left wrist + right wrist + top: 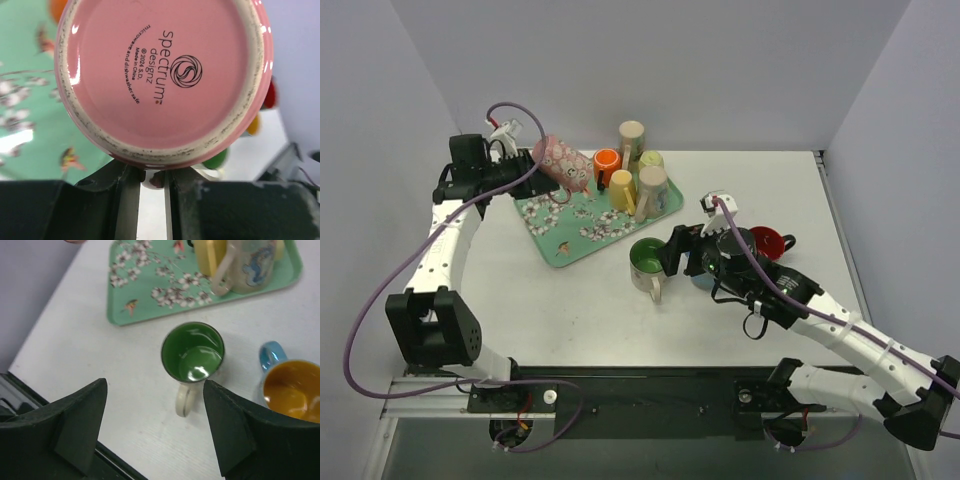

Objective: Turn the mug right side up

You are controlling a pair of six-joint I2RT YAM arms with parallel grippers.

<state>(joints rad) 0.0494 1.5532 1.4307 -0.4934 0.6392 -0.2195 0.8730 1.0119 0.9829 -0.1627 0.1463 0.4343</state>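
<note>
My right gripper will next grab the pink ghost-patterned mug by its open-end rim point(589, 177). That leaves the base free, so I can set the mug right side up.
The pink ghost-patterned mug point(563, 163) lies on its side in the air over the back left corner of the green tray point(558, 247). Its base point(165, 80) faces the left wrist camera and fills that view. My left gripper point(525, 165) is shut on the mug's handle point(155, 179), which shows pinched between the two fingers just below the base. My right gripper point(672, 255) stands open above the table, with the green mug point(192, 351) upright just beyond its fingertips point(100, 390) and nothing between them.
Several mugs stand on the tray's far end: orange point(607, 161), yellow point(622, 190), beige point(632, 135) and a tall grey one point(652, 190). A blue mug with an orange inside point(290, 390) and a red mug point(767, 241) sit by the right arm.
</note>
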